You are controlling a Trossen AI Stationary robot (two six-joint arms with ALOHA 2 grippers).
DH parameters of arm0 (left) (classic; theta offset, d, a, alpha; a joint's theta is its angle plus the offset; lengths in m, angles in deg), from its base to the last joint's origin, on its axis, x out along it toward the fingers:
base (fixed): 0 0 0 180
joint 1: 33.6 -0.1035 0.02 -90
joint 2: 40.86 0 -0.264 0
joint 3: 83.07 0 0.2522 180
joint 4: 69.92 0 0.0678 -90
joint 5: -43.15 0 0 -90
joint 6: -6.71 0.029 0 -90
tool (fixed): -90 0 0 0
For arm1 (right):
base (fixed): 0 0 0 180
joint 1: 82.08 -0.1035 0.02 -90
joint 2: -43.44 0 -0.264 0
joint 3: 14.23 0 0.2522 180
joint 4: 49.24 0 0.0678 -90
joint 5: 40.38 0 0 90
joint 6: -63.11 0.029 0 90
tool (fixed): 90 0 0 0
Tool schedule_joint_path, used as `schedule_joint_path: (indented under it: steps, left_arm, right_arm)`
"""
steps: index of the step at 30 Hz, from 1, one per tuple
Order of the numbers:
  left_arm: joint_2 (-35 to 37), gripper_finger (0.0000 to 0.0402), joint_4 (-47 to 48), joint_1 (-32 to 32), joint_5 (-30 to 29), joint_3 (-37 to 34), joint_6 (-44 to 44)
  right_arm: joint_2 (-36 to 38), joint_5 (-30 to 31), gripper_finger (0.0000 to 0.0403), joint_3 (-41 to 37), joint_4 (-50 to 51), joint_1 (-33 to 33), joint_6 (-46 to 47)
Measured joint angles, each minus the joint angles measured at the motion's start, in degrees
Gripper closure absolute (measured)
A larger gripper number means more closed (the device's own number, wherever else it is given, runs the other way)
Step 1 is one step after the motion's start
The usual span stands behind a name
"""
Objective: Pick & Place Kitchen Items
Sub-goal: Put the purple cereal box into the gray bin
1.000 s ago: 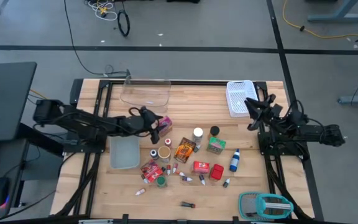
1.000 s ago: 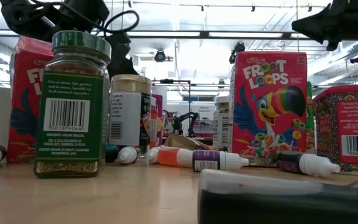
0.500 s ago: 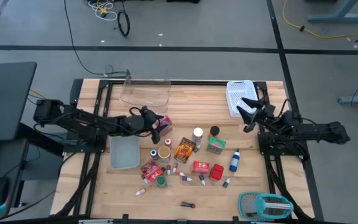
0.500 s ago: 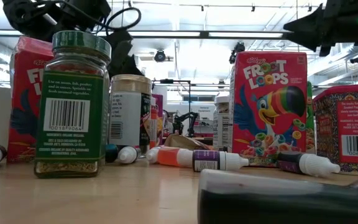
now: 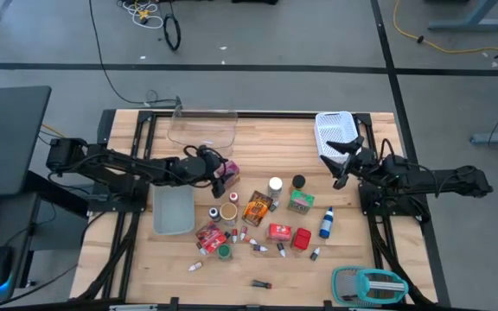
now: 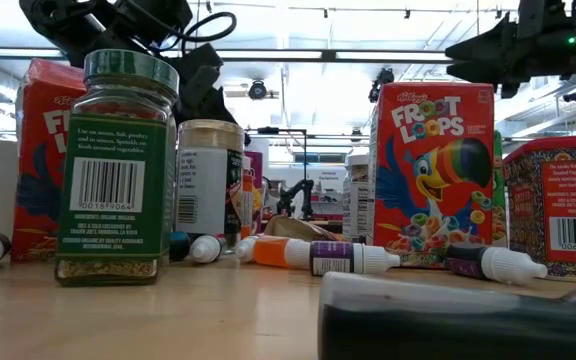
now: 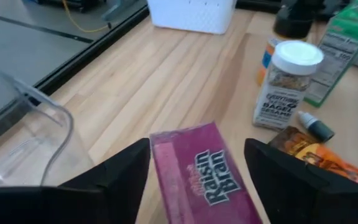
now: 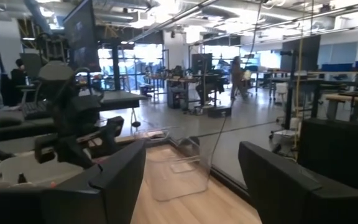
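Observation:
The Raisin Bran box [image 5: 229,171] needs to go in the grey bin [image 5: 174,210], so my left gripper should grab it by its long side edges next.
The kitchen items lie in a cluster mid-table: a pink Raisin Bran box [image 5: 229,171], a white-lidded jar [image 5: 275,186], a black-lidded jar [image 5: 298,181], a green box [image 5: 300,201], an orange packet [image 5: 256,207], a blue bottle [image 5: 326,223], red boxes [image 5: 279,231] and small vials. My left gripper [image 5: 218,176] is open. Its fingers stand on either side of the pink box [image 7: 204,168], which stands upright on the wood. My right gripper [image 5: 333,164] hangs open and empty above the table beside the white mesh basket [image 5: 335,134].
A clear tray [image 5: 201,130] stands at the far edge and a grey bin [image 5: 173,212] lies to the left of the cluster. A teal-and-grey gadget [image 5: 368,283] rests at the near right corner. Bare wood shows between the tray and the basket.
My right gripper has reached a little toward the table's left, away from the right edge, staying beside the basket. The items on the table have not moved.

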Motion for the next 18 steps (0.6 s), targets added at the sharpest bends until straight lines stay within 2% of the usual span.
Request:
schedule_joint_path:
  steps: [6,12,18]
  left_arm:
    - [0.00,0.0092,1.16,0.00,-3.23,0.01,-0.34]
    - [0.09,0.0084,3.34,0.00,-1.96,0.07,-4.33]
    - [0.00,0.0083,0.20,0.02,-1.30,-0.05,-1.81]
  right_arm:
    - [-0.65,0.02,0.0140,0.00,-0.58,0.00,-0.43]
    - [-0.65,0.09,0.0140,0.00,-1.18,0.00,-0.45]
    - [-0.65,0.09,0.0140,0.00,-3.00,0.00,-0.49]
